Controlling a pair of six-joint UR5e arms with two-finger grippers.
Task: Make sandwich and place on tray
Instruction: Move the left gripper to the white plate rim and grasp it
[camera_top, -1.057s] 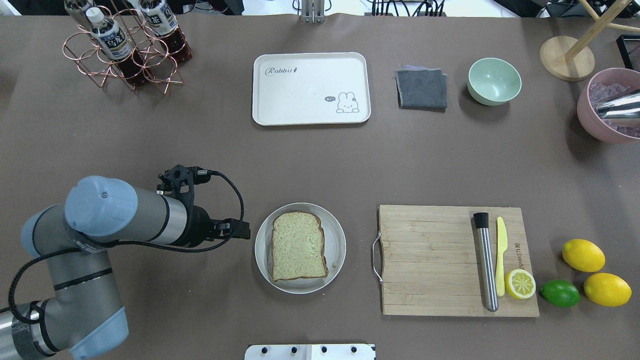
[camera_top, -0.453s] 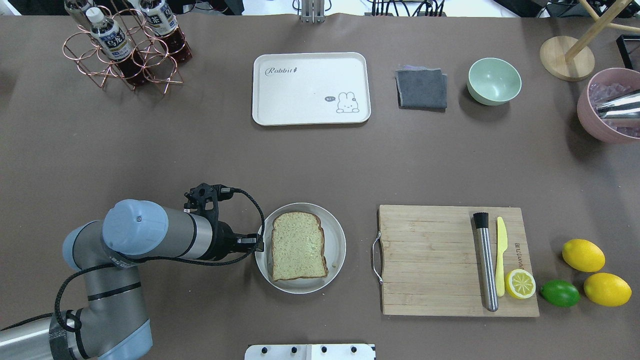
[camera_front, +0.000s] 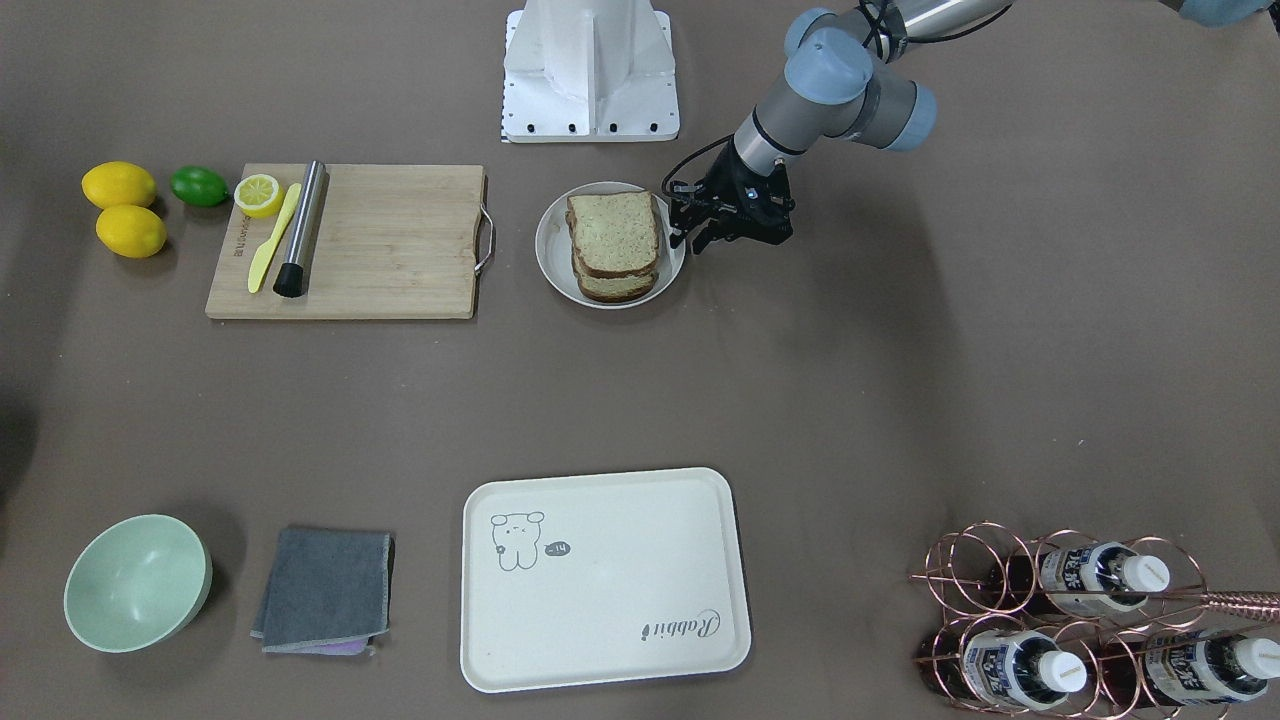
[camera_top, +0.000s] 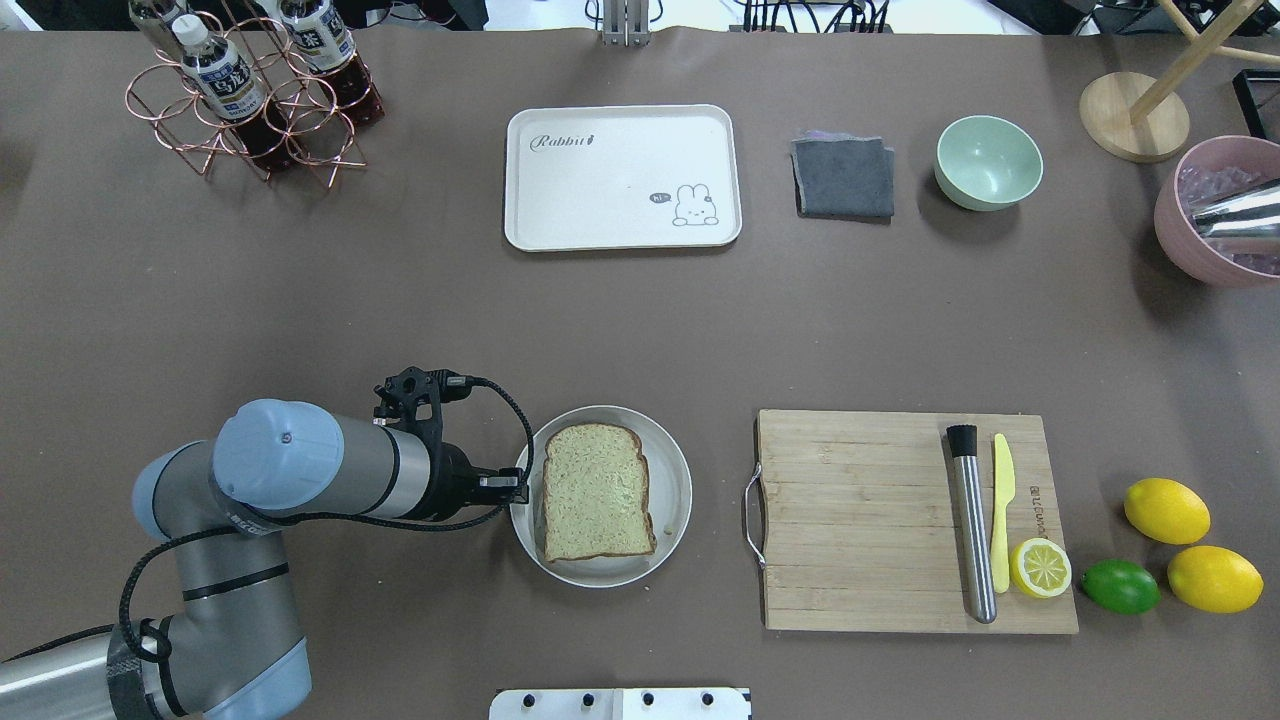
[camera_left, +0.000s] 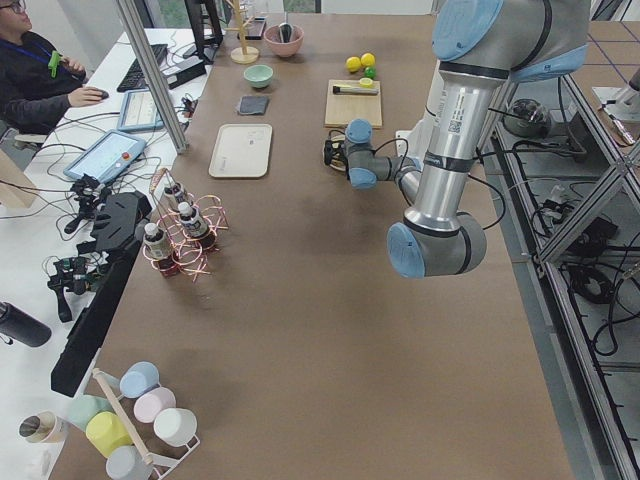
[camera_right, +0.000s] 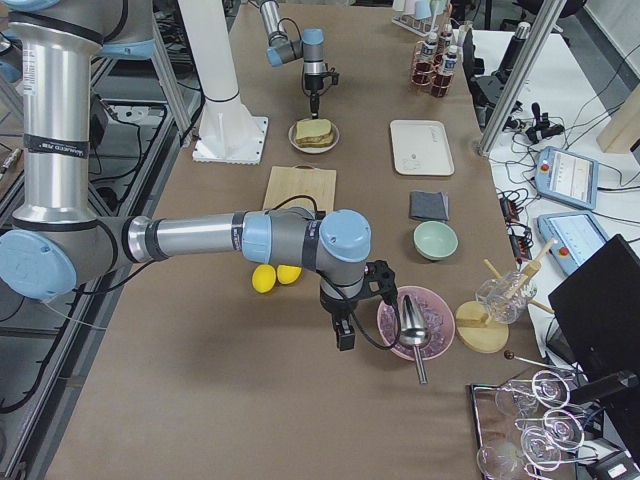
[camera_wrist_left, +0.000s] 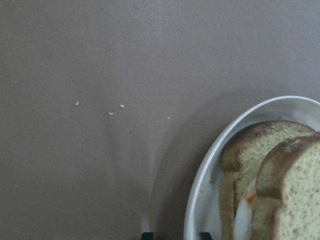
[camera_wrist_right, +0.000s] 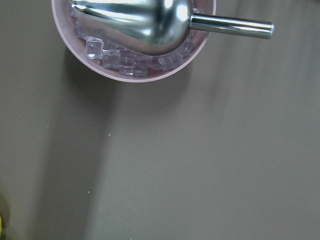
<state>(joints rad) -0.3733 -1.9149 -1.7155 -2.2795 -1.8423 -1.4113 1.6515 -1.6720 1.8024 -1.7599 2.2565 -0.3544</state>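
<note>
My left gripper should next grab the white plate by its rim (camera_front: 675, 244). Then it can carry the sandwich over to the tray (camera_front: 606, 580).
The sandwich (camera_top: 597, 492) is two slices of wholegrain bread stacked on a round white plate (camera_top: 673, 470). A bit of white egg (camera_wrist_left: 244, 212) shows between the slices in the left wrist view. My left gripper (camera_top: 515, 487) is open at the plate's left rim, low over the table. In the left wrist view the rim (camera_wrist_left: 206, 172) lies between its fingertips. The front view shows it beside the plate (camera_front: 690, 235). The cream tray (camera_top: 622, 177) lies bare at the far middle. My right gripper (camera_right: 345, 335) shows only in the right side view, beside the pink bowl; I cannot tell if it is open or shut.
A wooden cutting board (camera_top: 860, 520) right of the plate holds a steel muddler (camera_top: 972, 525), a yellow knife and a lemon half. Lemons and a lime (camera_top: 1120, 586) lie beyond it. A grey cloth (camera_top: 844, 177), a green bowl (camera_top: 988, 161), a bottle rack (camera_top: 250, 90) and a pink ice bowl (camera_top: 1215, 215) stand at the back.
My left arm has swung right and a little toward the near edge, bringing its gripper from just left of the plate up to the plate's left rim. Nothing else has moved.
</note>
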